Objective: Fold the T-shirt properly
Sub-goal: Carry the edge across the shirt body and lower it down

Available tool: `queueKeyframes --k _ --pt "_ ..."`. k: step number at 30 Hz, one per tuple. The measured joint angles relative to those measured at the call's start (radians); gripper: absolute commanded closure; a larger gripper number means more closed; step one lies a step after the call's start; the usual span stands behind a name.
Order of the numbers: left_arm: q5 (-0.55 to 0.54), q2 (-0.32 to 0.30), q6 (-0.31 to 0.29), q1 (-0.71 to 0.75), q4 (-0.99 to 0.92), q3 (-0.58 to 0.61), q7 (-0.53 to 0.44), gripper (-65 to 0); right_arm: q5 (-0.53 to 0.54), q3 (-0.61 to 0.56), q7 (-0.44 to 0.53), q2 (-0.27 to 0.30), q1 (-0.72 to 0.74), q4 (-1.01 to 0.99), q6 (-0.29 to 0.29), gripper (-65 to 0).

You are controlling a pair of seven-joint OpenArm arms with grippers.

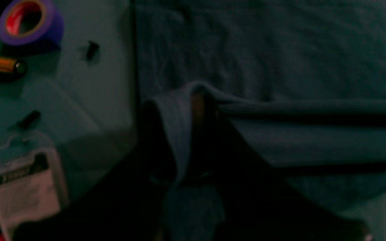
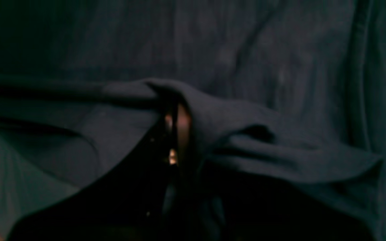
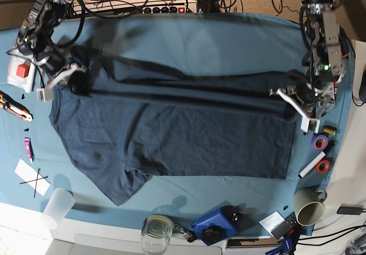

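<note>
The T-shirt's edge in my left gripper's fingers stretches taut above the T-shirt's front layer, so my left gripper should bring the edge about 6 cm outward across the shirt before opening.
The dark navy T-shirt (image 3: 171, 135) lies spread across the teal tablecloth (image 3: 200, 38), with one sleeve pointing toward the front left. My left gripper (image 3: 297, 98) is shut on the shirt's edge at the right side. The left wrist view shows cloth bunched between its fingers (image 1: 196, 103), with a taut fold (image 1: 313, 110) running away from them. My right gripper (image 3: 71, 82) is shut on the shirt's edge at the left side. The right wrist view shows the fabric (image 2: 233, 134) draped over its fingers (image 2: 181, 125). The back edge is stretched between both grippers.
Purple tape (image 3: 318, 141), red tape (image 3: 323, 166) and a mug (image 3: 309, 206) are at the right edge. A plastic cup (image 3: 57, 208), a glass (image 3: 157, 229) and a blue object (image 3: 217, 223) stand in front. A white box (image 3: 20, 72) and a utility knife (image 3: 14, 107) are at the left.
</note>
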Motion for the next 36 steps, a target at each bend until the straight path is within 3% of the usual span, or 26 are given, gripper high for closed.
queueKeyframes --k 8,18,23,30,36 --pt "-0.002 0.002 -0.003 -0.142 -0.163 0.001 0.001 0.0 -0.060 -0.029 0.008 0.005 0.103 -0.076 0.000 0.0" --pt "0.011 0.003 0.002 -0.211 -0.221 0.000 0.006 0.0 -0.261 -0.169 0.120 0.008 0.229 -0.181 -0.004 0.0" --pt "0.018 0.003 0.004 -0.209 -0.222 0.000 0.017 0.0 -0.264 -0.174 0.123 0.019 0.313 -0.245 -0.030 0.0" --pt "0.014 0.004 -0.003 -0.209 -0.222 0.000 0.024 0.0 -0.259 -0.238 0.123 0.090 0.369 -0.341 -0.026 0.0" --pt "0.014 0.004 -0.003 -0.209 -0.229 0.000 0.015 0.0 -0.275 -0.287 0.182 0.105 0.369 -0.352 -0.026 0.0"
